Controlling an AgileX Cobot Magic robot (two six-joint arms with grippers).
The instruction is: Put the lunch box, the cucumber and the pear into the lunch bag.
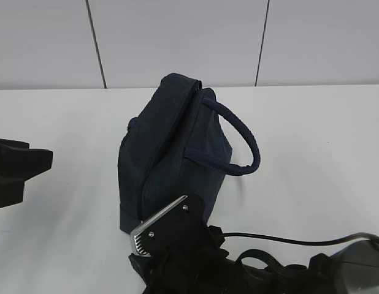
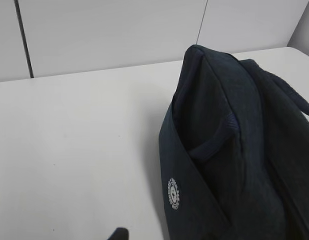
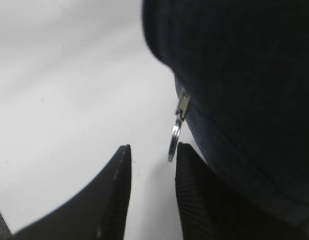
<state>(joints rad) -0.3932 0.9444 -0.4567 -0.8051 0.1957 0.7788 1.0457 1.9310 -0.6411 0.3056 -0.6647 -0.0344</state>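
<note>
I will next grab the zipper by its silver ring pull (image 3: 175, 131) with my right gripper, to close the lunch bag (image 3: 239, 90).
The dark navy lunch bag (image 1: 171, 147) stands in the middle of the white table, one loop handle (image 1: 238, 141) hanging to its right. It also shows in the left wrist view (image 2: 234, 150). Its silver zipper pull, a slim ring, hangs at the bag's lower corner (image 3: 234, 90). My right gripper (image 3: 152, 150) is open at that corner; the ring hangs between the fingertips, close to the right finger (image 3: 194, 190). It shows low in the exterior view (image 1: 156, 229). My left gripper (image 1: 21, 171) is open and empty, left of the bag. The lunch box, cucumber and pear are out of view.
The white table (image 1: 312, 159) runs back to a pale panelled wall (image 1: 177, 37). The right arm and its cable (image 1: 269, 240) lie along the front edge. A round white logo (image 2: 173, 193) marks the bag's side.
</note>
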